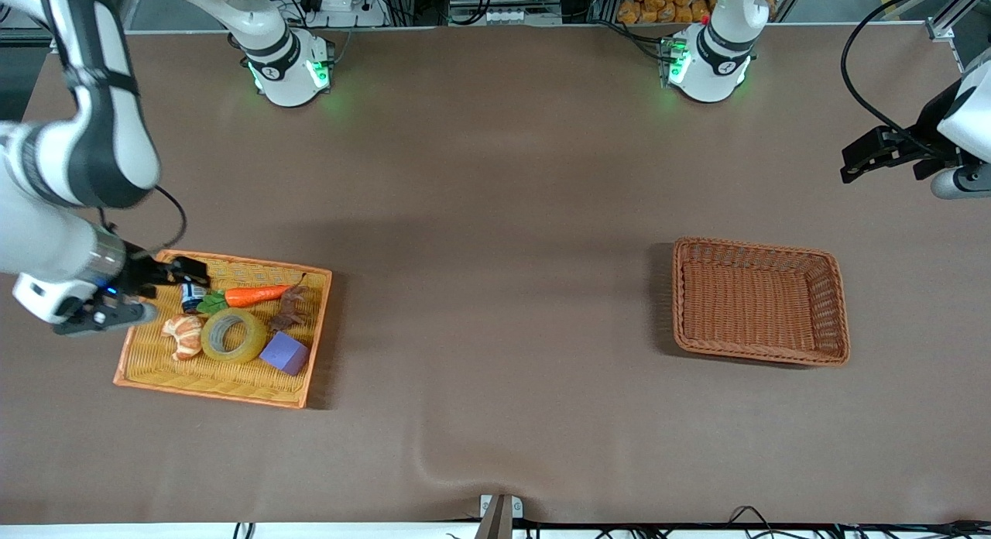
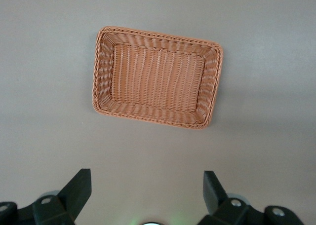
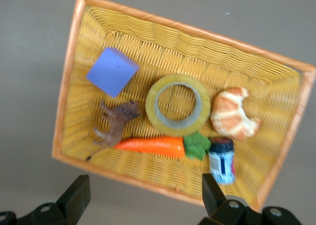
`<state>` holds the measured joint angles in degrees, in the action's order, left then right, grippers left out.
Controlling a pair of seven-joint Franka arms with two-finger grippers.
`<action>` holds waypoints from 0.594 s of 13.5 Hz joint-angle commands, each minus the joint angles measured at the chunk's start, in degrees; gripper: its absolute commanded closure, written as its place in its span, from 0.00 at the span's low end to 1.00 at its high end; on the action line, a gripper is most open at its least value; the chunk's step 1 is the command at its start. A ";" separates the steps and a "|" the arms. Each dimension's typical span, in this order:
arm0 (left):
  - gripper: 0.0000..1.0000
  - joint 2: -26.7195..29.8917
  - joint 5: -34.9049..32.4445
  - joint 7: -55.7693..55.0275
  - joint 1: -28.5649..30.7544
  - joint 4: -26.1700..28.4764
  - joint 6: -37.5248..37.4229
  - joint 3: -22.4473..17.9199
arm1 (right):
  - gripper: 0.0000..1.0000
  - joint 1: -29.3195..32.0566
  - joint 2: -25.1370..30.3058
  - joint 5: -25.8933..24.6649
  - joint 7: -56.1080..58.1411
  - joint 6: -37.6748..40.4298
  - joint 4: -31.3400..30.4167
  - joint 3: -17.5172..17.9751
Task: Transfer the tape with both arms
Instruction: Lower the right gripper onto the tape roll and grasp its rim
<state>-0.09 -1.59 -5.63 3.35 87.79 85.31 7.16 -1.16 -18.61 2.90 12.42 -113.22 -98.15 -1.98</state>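
Note:
The tape needs to come out of the yellow wicker tray [image 1: 209, 394], so the robot's right gripper should next grab the tape by its ring's side [image 1: 215, 341].
The tape [image 1: 234, 335], a translucent yellowish ring, lies flat in the middle of a yellow wicker tray [image 1: 209, 394] toward the right arm's end of the table. It also shows in the right wrist view [image 3: 178, 105]. My right gripper [image 1: 182, 272] is open and empty in the air over the tray's edge on the carrot side [image 3: 145, 195]. My left gripper [image 1: 863, 156] is open and empty, up over the table at the left arm's end [image 2: 147, 190]. An empty brown wicker basket [image 1: 755, 248] lies below it [image 2: 158, 35].
The tray [image 3: 197, 31] also holds a croissant [image 1: 184, 335] beside the tape, a purple cube [image 1: 284, 353], a carrot [image 1: 255, 295], a brown toy animal [image 1: 290, 310] and a small jar [image 1: 191, 295]. The tape touches or nearly touches these.

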 commanded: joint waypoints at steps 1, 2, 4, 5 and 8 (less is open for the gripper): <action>0.00 -0.08 -0.70 0.70 0.26 -0.51 -0.32 0.23 | 0.00 -1.04 -4.48 0.45 2.15 -3.05 0.76 -0.22; 0.00 -0.08 -0.61 0.79 0.26 -0.51 -0.32 0.23 | 0.00 -0.69 -6.94 0.53 8.26 -4.80 0.76 -0.22; 0.00 -0.08 -0.61 0.79 0.26 -0.34 -0.32 0.23 | 0.00 -0.95 -10.11 0.62 18.31 -6.49 1.02 -0.22; 0.00 -0.08 -0.52 0.79 0.26 -0.25 -0.32 0.23 | 0.00 -1.39 -11.78 0.45 19.73 -7.27 1.20 -0.22; 0.00 -0.08 -0.52 0.79 0.26 -0.25 -0.32 0.23 | 0.00 -0.79 -17.40 0.53 30.70 -11.39 3.39 -0.31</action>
<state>-0.24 -1.59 -5.58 3.34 87.83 85.31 7.16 -2.13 -32.20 2.87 36.64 -123.38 -97.87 -1.94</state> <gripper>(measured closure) 0.000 0.000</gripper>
